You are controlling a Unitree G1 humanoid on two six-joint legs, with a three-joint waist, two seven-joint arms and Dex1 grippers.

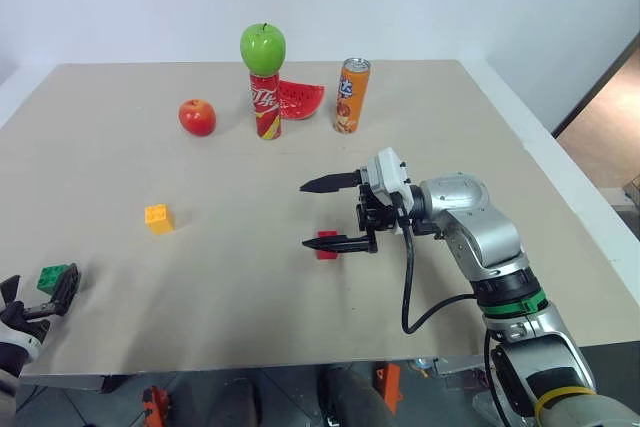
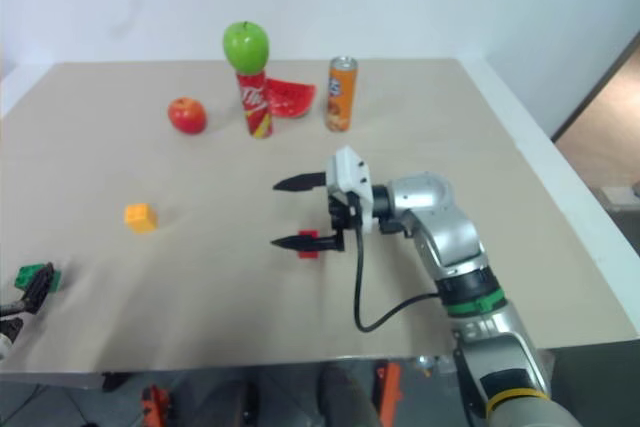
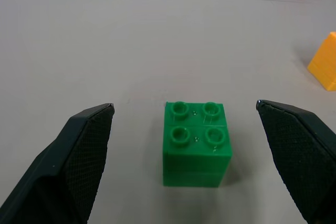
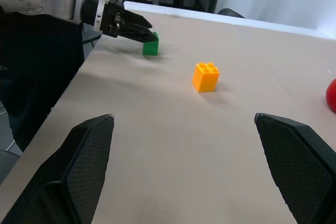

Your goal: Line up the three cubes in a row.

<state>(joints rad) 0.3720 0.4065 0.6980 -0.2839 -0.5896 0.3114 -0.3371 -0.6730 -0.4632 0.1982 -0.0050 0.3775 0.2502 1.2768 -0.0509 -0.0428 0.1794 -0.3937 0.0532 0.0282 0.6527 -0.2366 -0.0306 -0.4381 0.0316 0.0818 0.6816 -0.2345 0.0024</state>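
My left gripper's fingers reach beside the cube's sides and closing now would catch the cube, so it is time to close on the green cube (image 1: 55, 276).
The green cube (image 3: 197, 142) sits near the table's front left corner, between the wide-apart fingers of my open left gripper (image 3: 184, 107), which touch nothing. The head view shows the same cube (image 1: 55, 276) and gripper (image 1: 48, 297). Further in on the left stands the yellow-orange cube (image 1: 158, 218). The red cube (image 1: 327, 245) lies mid-table, partly hidden behind the near finger of my right gripper (image 1: 322, 214). That gripper points left, open and empty. From the right wrist I look past its fingers (image 4: 89, 150) at the yellow-orange cube (image 4: 206, 76) and green cube (image 4: 151, 45).
At the back stand a red can (image 1: 265, 105) with a green apple (image 1: 262, 47) on top, a watermelon slice (image 1: 300, 99), an orange can (image 1: 351, 95) and a red apple (image 1: 197, 117). The table's front edge (image 1: 250, 367) runs close to the left gripper.
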